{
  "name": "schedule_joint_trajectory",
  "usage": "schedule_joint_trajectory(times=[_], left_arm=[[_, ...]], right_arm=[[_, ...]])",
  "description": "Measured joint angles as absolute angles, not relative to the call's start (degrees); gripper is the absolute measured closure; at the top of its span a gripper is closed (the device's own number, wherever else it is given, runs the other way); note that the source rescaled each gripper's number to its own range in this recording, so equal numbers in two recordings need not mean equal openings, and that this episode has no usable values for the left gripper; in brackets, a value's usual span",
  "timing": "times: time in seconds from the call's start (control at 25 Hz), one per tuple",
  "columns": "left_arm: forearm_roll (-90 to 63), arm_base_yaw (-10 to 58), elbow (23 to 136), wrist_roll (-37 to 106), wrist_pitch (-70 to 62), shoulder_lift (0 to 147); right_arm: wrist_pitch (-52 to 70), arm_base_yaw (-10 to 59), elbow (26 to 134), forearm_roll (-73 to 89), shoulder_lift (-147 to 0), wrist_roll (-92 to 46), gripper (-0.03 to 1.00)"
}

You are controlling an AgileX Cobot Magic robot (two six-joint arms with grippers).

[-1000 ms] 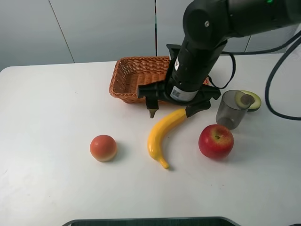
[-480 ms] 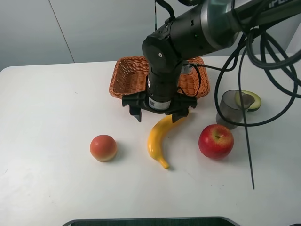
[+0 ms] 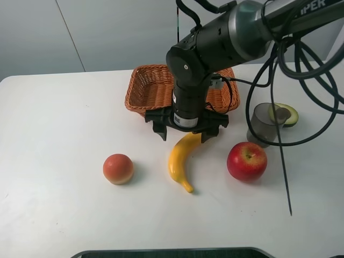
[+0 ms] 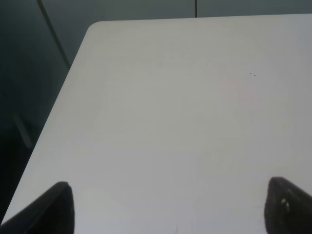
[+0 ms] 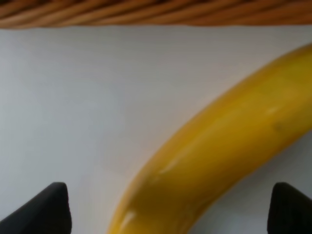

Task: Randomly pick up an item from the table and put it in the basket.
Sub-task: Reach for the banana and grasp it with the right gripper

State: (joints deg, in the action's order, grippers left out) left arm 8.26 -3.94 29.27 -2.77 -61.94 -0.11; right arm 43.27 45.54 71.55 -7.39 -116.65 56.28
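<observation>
The banana's upper part [image 3: 190, 144] [image 5: 197, 168] is below both of my fingers, so they would miss if they closed now. My right gripper should go lower first, then close on the banana.
The yellow banana [image 3: 180, 158] lies on the white table [image 3: 64, 118], just in front of the orange-brown wicker basket [image 3: 150, 88]. My right gripper [image 3: 184, 133] is open and low over the banana's upper end, its fingertips [image 3: 160, 130] spread to either side. In the right wrist view the banana [image 5: 219, 161] fills the space between the two dark fingertips [image 5: 46, 209], with the basket's edge [image 5: 146, 12] beyond. The left gripper [image 4: 168, 209] is open over bare table [image 4: 185, 107]; it is out of the exterior high view.
A round orange-pink fruit [image 3: 118, 169] lies left of the banana and a red apple [image 3: 246, 161] right of it. A grey translucent cup [image 3: 264, 124] and a halved avocado [image 3: 285, 114] stand at the right. Black cables [image 3: 279, 140] hang over the right side.
My right arm has swung left and come down from above the basket's front rim to the banana's upper end, with its fingers still spread. The banana and other fruit have not moved.
</observation>
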Motion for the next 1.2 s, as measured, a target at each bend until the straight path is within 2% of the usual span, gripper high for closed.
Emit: schedule_joint_trajectory(times=[0.84, 0.92, 0.96, 1.04, 1.12, 1.16, 1.2], left_arm=[[8.3, -3.9, 29.3, -2.8, -61.9, -0.1], [8.3, -3.9, 29.3, -2.8, -61.9, -0.1], [8.3, -3.9, 29.3, -2.8, -61.9, -0.1], [8.3, -3.9, 29.3, -2.8, -61.9, -0.1], [8.3, -3.9, 29.3, -2.8, -61.9, -0.1], [8.3, -3.9, 29.3, -2.8, -61.9, -0.1], [8.3, -3.9, 29.3, -2.8, -61.9, -0.1]], right_arm=[[40.2, 44.5, 70.6, -8.0, -122.1, 57.2, 0.19], [40.2, 44.5, 70.6, -8.1, -122.3, 57.2, 0.22], [40.2, 44.5, 70.6, -8.2, -122.3, 57.2, 0.28], [40.2, 44.5, 70.6, -8.4, -122.3, 57.4, 0.52], [40.2, 44.4, 70.6, -8.4, -122.3, 57.8, 0.92], [40.4, 44.3, 70.6, -8.2, -122.3, 58.0, 0.97], [40.4, 44.2, 70.6, -8.2, -122.3, 58.0, 0.97]])
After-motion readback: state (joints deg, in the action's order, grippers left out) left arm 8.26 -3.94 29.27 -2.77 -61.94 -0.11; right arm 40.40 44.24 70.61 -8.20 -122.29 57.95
